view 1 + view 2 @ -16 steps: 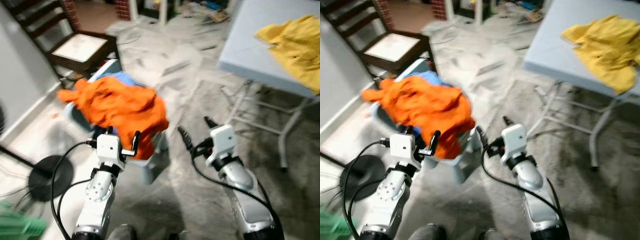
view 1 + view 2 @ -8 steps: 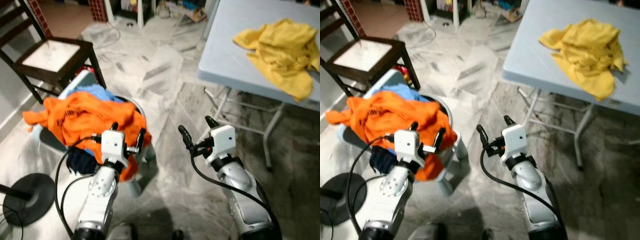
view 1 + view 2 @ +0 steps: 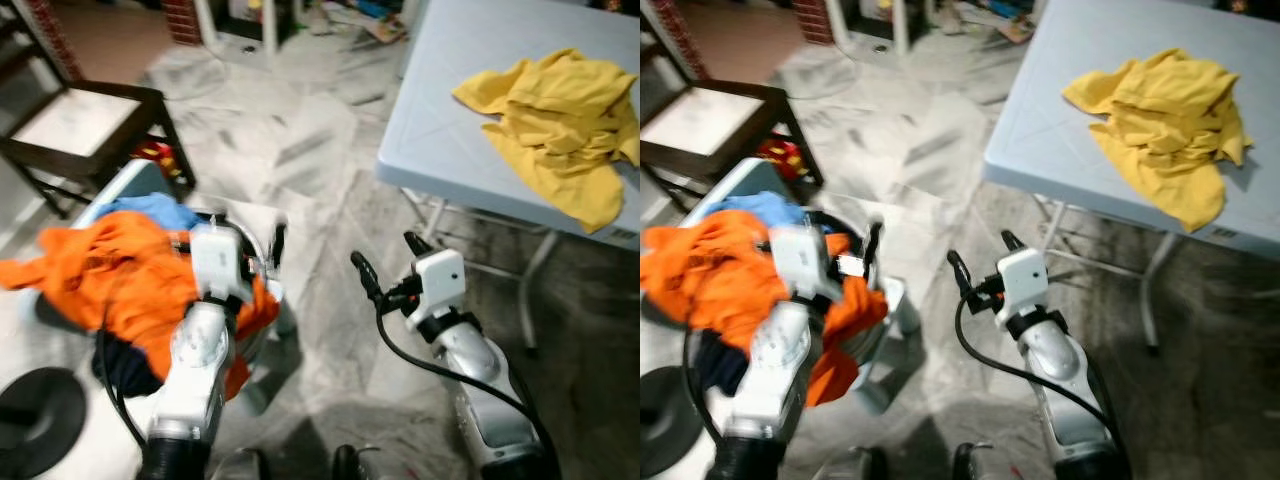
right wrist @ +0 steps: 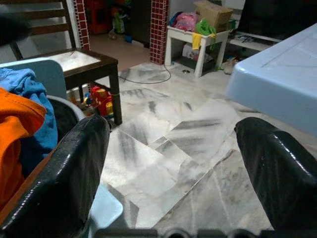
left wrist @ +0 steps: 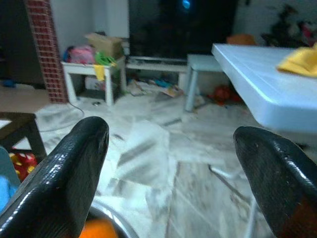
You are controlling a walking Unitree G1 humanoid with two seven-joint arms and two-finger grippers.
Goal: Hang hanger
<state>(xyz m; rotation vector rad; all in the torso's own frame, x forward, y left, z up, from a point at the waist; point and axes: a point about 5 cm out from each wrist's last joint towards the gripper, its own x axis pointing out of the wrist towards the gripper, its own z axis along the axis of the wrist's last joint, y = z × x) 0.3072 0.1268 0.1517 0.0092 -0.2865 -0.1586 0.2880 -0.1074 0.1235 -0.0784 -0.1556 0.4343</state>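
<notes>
The orange cloth [image 3: 145, 315] is hanging slack over the basket, so my left gripper will pinch it next by the raised fold on top [image 3: 145, 238] of the heap.
No hanger can be made out. A yellow garment [image 3: 560, 110] lies crumpled on the light blue folding table [image 3: 450, 90] at the right. An orange garment [image 3: 100, 280] is heaped over a pale laundry basket [image 3: 140, 185] at the left, with blue cloth under it. My left gripper [image 3: 245, 232] hovers blurred above the basket's right rim, open and holding nothing; in the left wrist view its fingers [image 5: 74, 168] stand wide apart. My right gripper [image 3: 388, 258] hangs open over the bare floor between basket and table, its fingers [image 4: 74, 168] spread with nothing between them.
A dark wooden chair [image 3: 70, 120] stands behind the basket at the far left. A black round stand base [image 3: 35, 420] rests on the floor at the lower left. The table's metal legs [image 3: 540, 280] slant down at the right. Marble floor [image 3: 320, 150] stretches ahead, with clutter at the far end.
The camera has swung right, so the basket sits further left and the table nearer. My left arm has lifted a little over the basket. Both grippers stay open.
</notes>
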